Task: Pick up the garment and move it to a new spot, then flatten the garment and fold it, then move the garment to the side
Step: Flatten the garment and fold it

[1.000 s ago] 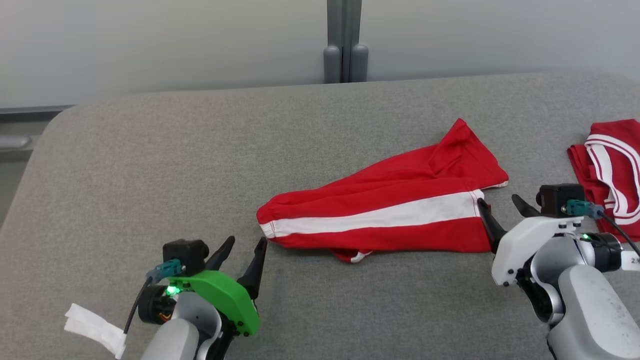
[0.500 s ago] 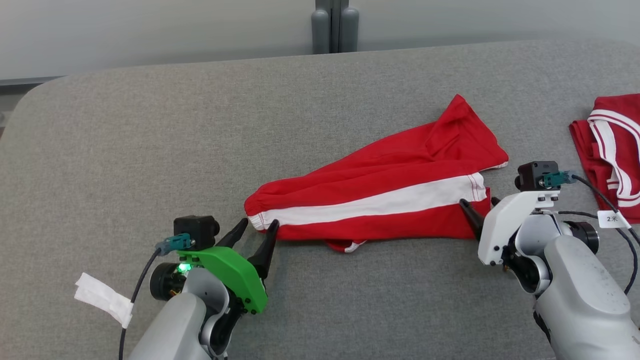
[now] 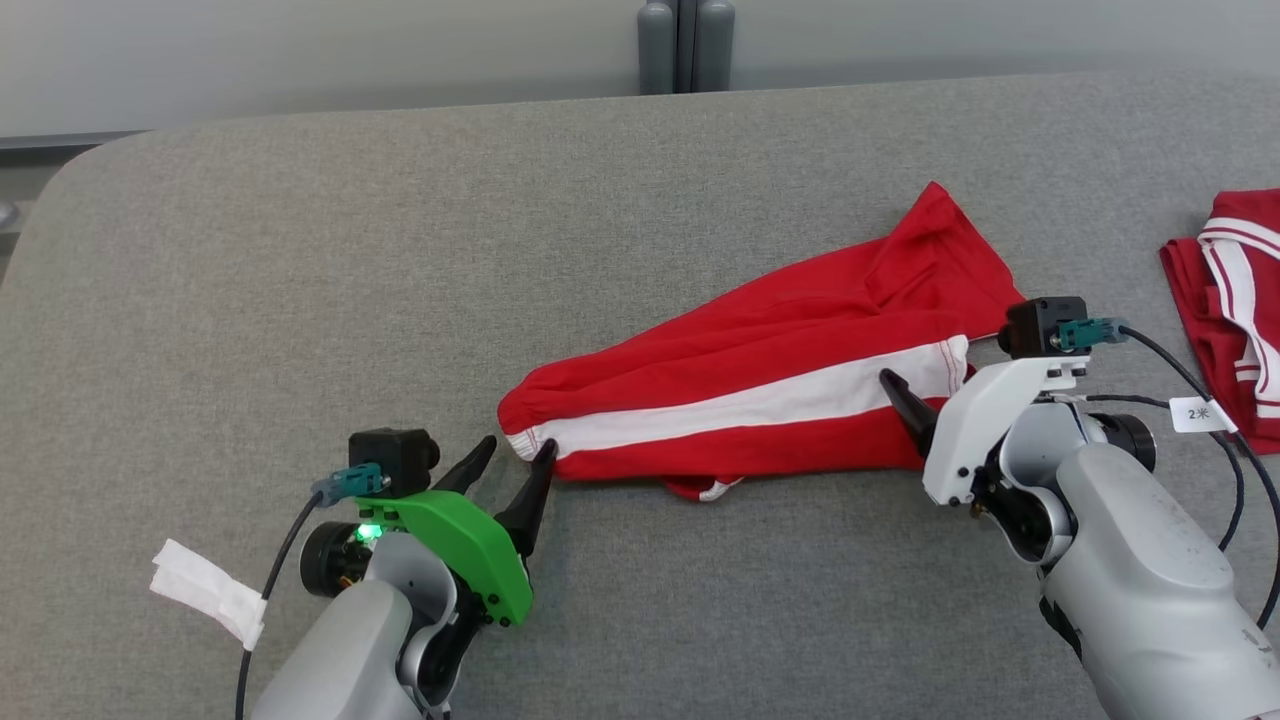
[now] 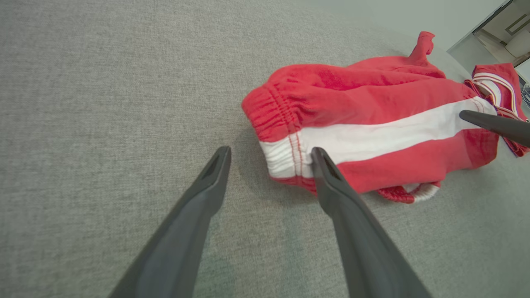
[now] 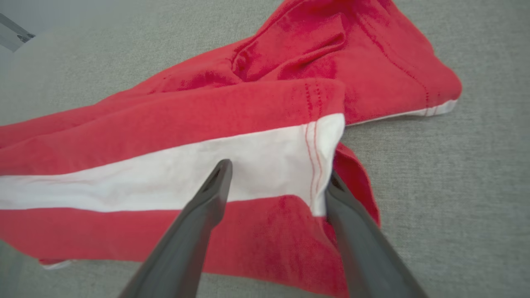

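Observation:
My right gripper should next grab the shorts by the hem at the white stripe. The hem stands open there, while the crumpled leg (image 3: 732, 402) (image 5: 164, 169) lies loose.
The garment (image 3: 760, 390) is a pair of red shorts with a white side stripe, lying crumpled across the grey table (image 3: 300, 280). My left gripper (image 3: 518, 447) stands open at its left, elastic-waistband end; in the left wrist view (image 4: 271, 151) the right finger touches the white band and the left finger is over bare table. My right gripper (image 3: 922, 395) is open at the garment's right hem. In the right wrist view (image 5: 279, 169) one finger lies on the white stripe (image 5: 165, 182) and the other sits at the hem's edge, with the cloth between them.
A second red garment with white trim (image 3: 1225, 310) lies at the table's right edge, also seen far right in the left wrist view (image 4: 492, 78). A grey post (image 3: 685, 45) stands behind the table. The table's rounded corner is at the far left.
My left gripper has closed in on the waistband end until a finger touches it. My right gripper has slid left over the hem. The camera has shifted too.

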Tool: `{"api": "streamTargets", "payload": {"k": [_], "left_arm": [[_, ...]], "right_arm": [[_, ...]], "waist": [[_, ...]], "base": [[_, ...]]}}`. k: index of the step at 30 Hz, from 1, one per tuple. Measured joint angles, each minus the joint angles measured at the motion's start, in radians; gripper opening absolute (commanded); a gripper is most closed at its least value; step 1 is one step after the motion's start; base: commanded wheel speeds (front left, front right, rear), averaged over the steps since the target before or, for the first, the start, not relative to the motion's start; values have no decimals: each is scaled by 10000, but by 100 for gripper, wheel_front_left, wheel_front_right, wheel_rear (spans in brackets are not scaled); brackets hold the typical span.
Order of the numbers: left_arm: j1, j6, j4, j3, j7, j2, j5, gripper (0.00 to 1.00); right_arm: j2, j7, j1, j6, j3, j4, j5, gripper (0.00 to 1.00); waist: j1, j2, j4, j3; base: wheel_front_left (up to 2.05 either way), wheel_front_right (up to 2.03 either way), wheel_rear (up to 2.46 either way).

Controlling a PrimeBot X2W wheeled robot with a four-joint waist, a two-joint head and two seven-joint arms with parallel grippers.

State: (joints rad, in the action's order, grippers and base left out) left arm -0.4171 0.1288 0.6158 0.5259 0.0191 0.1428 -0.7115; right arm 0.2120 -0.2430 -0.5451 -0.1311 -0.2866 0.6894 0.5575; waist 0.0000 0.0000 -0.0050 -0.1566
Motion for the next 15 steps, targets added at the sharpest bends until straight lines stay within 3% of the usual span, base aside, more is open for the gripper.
{"api": "streamTargets", "payload": {"k": [8,15], "left_arm": [[-58,0,69,380,123,113,-270,100],[-67,0,132,554,221,224,-407,100]], "right_arm": [[305,602,-105,0,-502,130,307,100],[401,466,3,0,-420,157,374,100]], "waist": [[0,0,74,79],[0,0,33,175]], "base": [[0,0,0],[0,0,0]]}}
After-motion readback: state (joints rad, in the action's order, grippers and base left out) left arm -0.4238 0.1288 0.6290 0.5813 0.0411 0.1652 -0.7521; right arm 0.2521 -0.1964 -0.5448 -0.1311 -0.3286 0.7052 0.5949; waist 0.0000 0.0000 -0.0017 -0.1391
